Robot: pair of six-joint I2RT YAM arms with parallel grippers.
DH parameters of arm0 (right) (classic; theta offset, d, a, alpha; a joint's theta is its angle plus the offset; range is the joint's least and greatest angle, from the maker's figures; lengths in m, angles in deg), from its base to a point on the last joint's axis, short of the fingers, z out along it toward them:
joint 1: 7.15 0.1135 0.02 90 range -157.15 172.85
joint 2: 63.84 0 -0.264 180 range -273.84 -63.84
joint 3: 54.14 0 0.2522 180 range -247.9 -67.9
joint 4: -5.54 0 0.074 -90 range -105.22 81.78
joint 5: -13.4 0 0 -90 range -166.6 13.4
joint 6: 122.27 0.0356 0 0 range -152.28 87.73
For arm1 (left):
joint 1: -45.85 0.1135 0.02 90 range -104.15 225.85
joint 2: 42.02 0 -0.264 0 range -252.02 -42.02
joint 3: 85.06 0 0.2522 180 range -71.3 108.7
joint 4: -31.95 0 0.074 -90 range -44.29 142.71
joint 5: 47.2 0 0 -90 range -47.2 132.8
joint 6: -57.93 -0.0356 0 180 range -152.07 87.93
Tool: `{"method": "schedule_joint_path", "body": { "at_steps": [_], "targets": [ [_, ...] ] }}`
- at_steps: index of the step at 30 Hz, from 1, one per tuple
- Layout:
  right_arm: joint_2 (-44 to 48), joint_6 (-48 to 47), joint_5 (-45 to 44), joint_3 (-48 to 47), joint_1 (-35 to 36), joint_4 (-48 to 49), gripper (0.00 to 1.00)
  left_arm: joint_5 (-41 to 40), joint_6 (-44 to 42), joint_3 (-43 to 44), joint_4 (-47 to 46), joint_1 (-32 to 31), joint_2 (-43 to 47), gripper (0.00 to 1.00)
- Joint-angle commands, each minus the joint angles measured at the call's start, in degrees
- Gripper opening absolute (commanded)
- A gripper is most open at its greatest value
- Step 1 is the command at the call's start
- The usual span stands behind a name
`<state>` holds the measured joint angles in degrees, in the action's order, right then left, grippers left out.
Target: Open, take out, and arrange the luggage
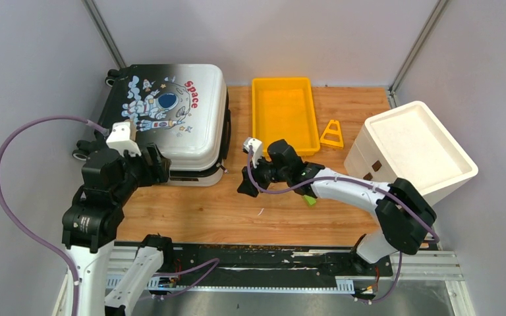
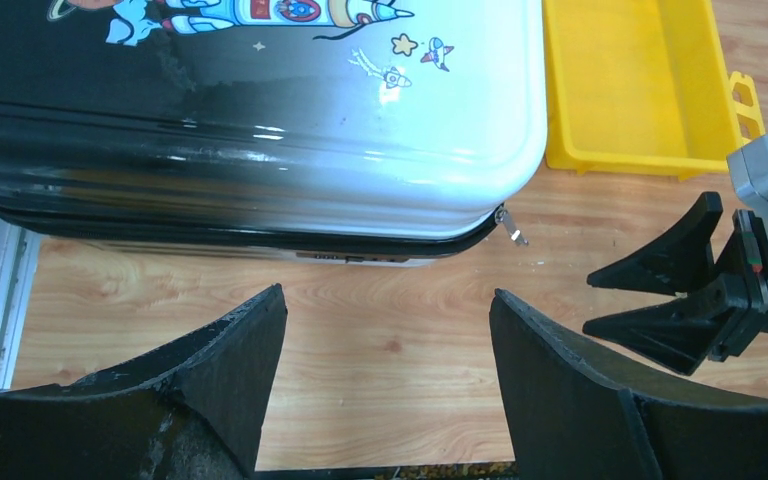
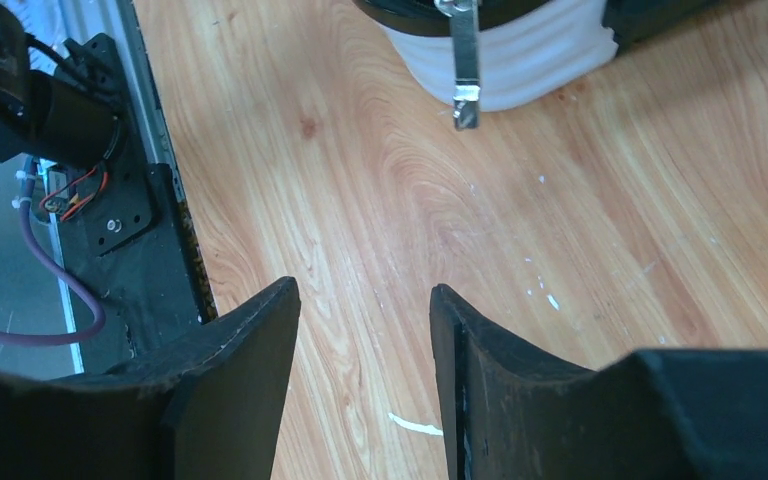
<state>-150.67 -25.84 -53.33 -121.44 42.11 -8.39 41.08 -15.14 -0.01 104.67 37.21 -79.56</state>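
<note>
I will next grip the metal zipper pull by its dangling point(image 1: 224, 170) point(image 3: 467, 108) loose end with my right gripper. Then I can draw the pull along the seam and open the luggage.
The luggage point(image 1: 171, 115) lies flat and shut at the back left of the wooden table, astronaut side up. In the left wrist view its black-to-white shell point(image 2: 260, 150) fills the top. A metal zipper pull point(image 2: 509, 228) hangs at its front right corner. My left gripper point(image 1: 155, 164) hovers just in front of the case, open, with bare wood between its fingers point(image 2: 388, 293). My right gripper point(image 1: 245, 181) sits off the case's front right corner, open and empty point(image 3: 364, 288), and the zipper pull point(image 3: 465, 80) dangles ahead of it.
A yellow plastic tray point(image 1: 283, 115) stands right of the luggage, with a small yellow triangular frame point(image 1: 332, 135) beside it. A white foam box point(image 1: 412, 148) occupies the right side. A small green piece point(image 1: 310, 200) lies under the right arm. A black rail point(image 1: 270, 260) lines the near edge.
</note>
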Motion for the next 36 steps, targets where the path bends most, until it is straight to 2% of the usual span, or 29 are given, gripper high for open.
{"method": "schedule_joint_path", "body": {
  "at_steps": [1, 4, 8, 15, 20, 24, 30, 36],
  "targets": [
    [0.42, -5.29, 5.46, 1.41, -0.04, 11.53, 0.51, 1.33, -2.15, 2.71, -1.98, -0.23, -2.31, 0.81],
    [-1.66, -10.52, 6.87, 2.22, -0.04, 17.94, 0.52, 1.98, -1.98, 3.87, -3.32, -0.24, -3.19, 0.81],
    [-4.95, -16.44, 3.88, 3.04, -0.18, 27.75, 0.51, 3.3, -1.55, 3.17, -5.22, -0.23, -2.95, 0.81],
    [-14.22, -18.77, 6.86, -5.74, -0.21, 25.02, 0.5, 5.03, -0.79, -4.35, -8.82, -0.23, -1.08, 0.81],
    [-19.5, -18.83, 5.7, -9.29, -0.21, 25.52, 0.48, 6.84, -0.76, -8.55, -11.57, -0.23, -0.02, 0.79],
    [-21.3, -18.83, 4.76, -10.4, -0.21, 26.17, 0.38, 8.41, -2.66, -11.59, -13.38, -0.23, 0.25, 0.75],
    [-19.95, -19.7, -1.16, -8.56, -1.04, 28.45, 0.0, 14.69, -8.96, -17.12, -21.16, -0.23, 3.18, 0.69],
    [-19.18, -16.15, -1.13, -6.44, -5.38, 34.28, 0.0, 20.94, -16.11, -19.05, -24.87, -0.32, 3.23, 0.68]
  ]
}}
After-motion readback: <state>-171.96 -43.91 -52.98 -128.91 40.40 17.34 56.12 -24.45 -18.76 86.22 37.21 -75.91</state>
